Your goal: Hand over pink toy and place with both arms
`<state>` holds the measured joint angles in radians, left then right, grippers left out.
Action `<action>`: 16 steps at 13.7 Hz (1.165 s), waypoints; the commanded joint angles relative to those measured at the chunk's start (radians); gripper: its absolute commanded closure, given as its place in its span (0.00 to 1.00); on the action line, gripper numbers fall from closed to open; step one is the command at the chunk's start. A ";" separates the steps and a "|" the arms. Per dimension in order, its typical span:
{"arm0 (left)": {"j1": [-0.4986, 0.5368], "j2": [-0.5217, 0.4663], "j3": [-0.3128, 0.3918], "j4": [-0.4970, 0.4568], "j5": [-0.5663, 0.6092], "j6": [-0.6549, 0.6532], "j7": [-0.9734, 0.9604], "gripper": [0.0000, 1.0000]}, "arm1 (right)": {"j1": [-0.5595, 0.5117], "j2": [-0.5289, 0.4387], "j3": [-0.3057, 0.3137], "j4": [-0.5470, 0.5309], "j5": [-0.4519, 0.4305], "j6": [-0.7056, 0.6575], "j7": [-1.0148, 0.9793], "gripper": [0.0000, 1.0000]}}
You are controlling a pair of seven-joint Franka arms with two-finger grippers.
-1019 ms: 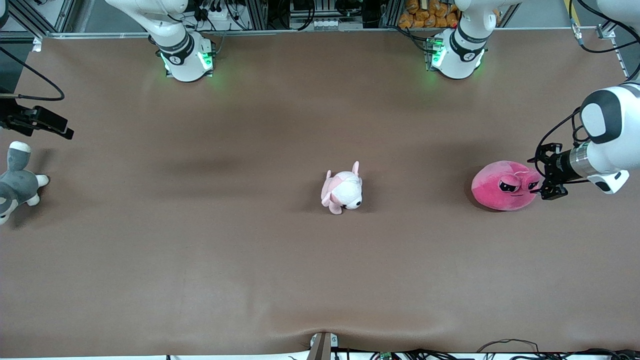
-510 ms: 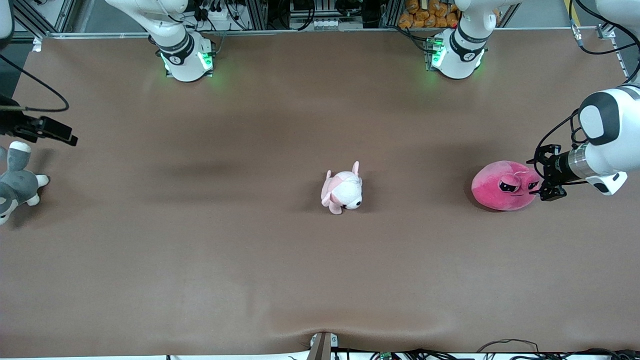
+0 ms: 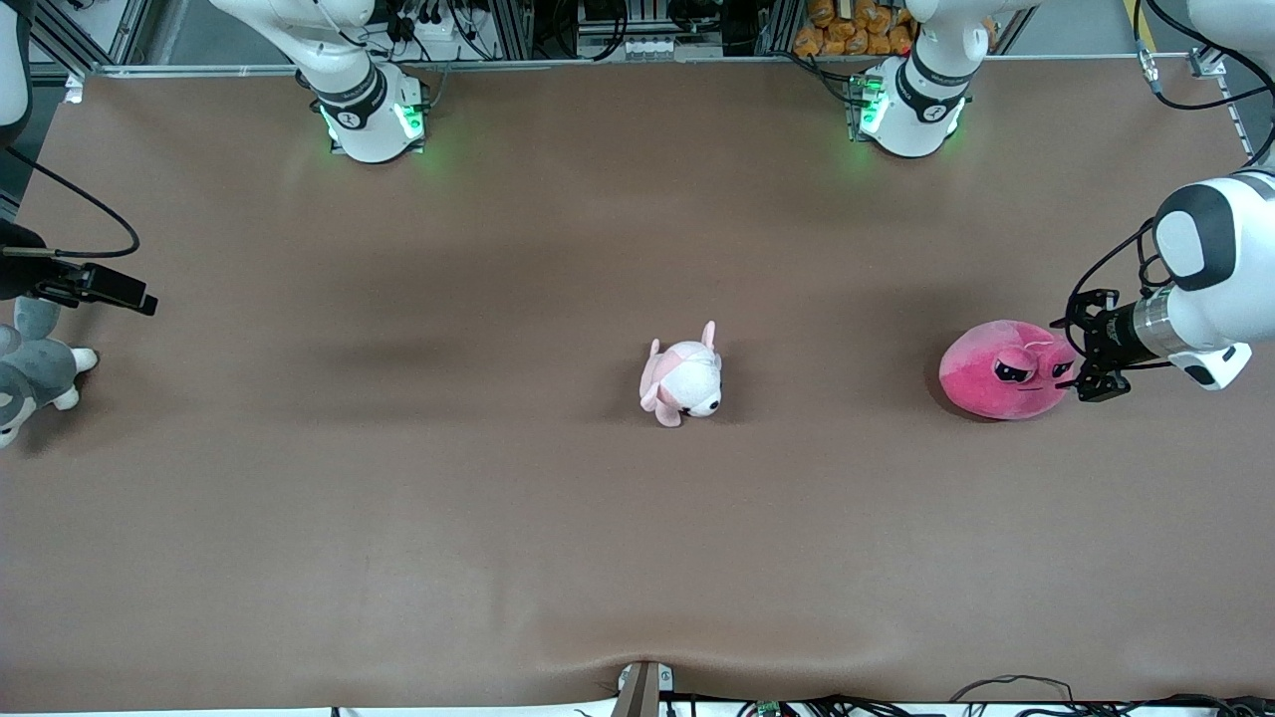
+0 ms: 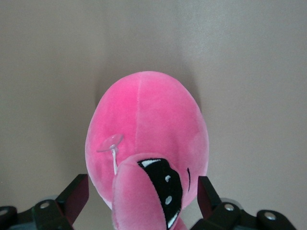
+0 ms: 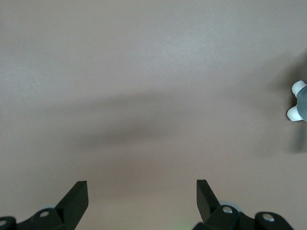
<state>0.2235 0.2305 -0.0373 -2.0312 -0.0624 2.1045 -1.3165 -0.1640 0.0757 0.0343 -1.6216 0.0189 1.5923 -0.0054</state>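
My fingers stand on either side of the bulging eye part, so it is time for my left gripper to close on the eye part now.
The pink toy (image 3: 1001,368) lies on the brown table (image 3: 598,558) toward the left arm's end, eyes turned toward the left gripper. In the left wrist view the pink toy (image 4: 144,129) fills the middle. My left gripper (image 3: 1076,366) is open, low at the toy's eye end. Its fingers (image 4: 76,194) stand on either side of the bulging eye part, apart from the plush; the left gripper (image 4: 143,196) grips nothing. My right gripper (image 3: 125,297) is open and empty over the table edge at the right arm's end; the right gripper (image 5: 142,196) shows over bare table.
A small pale pink-and-white puppy plush (image 3: 682,383) sits at the table's middle. A grey-and-white plush animal (image 3: 35,373) lies at the right arm's end, beside the right gripper; its white paws (image 5: 297,100) show in the right wrist view. Cables run along the table's near edge.
My right gripper has moved toward the front camera, now beside the grey plush. My left gripper and the pink toy have hardly moved.
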 commanded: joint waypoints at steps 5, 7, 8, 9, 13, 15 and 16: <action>0.013 0.009 -0.004 0.012 -0.023 0.005 0.036 0.39 | 0.003 0.019 0.007 0.019 -0.020 -0.020 0.001 0.00; 0.011 0.007 -0.004 0.014 -0.031 0.005 0.037 0.65 | 0.001 0.021 0.009 0.017 -0.027 -0.023 0.015 0.00; 0.008 0.009 -0.004 0.014 -0.039 0.005 0.036 0.87 | 0.000 0.021 0.009 0.016 -0.027 -0.023 0.016 0.00; 0.007 0.009 -0.004 0.014 -0.062 0.005 0.036 1.00 | -0.002 0.022 0.009 0.011 -0.021 -0.023 0.016 0.00; 0.013 0.006 -0.004 0.014 -0.080 0.002 0.034 1.00 | -0.005 0.024 0.009 0.009 -0.020 -0.031 0.018 0.00; 0.011 -0.006 -0.004 0.019 -0.091 -0.007 0.026 1.00 | -0.006 0.026 0.009 0.005 -0.022 -0.031 0.013 0.00; 0.011 -0.010 -0.004 0.038 -0.096 -0.029 0.014 1.00 | -0.006 0.029 0.009 0.005 -0.022 -0.031 0.015 0.00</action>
<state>0.2292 0.2326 -0.0374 -2.0201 -0.1311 2.1053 -1.2970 -0.1632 0.0962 0.0358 -1.6217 0.0107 1.5696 -0.0035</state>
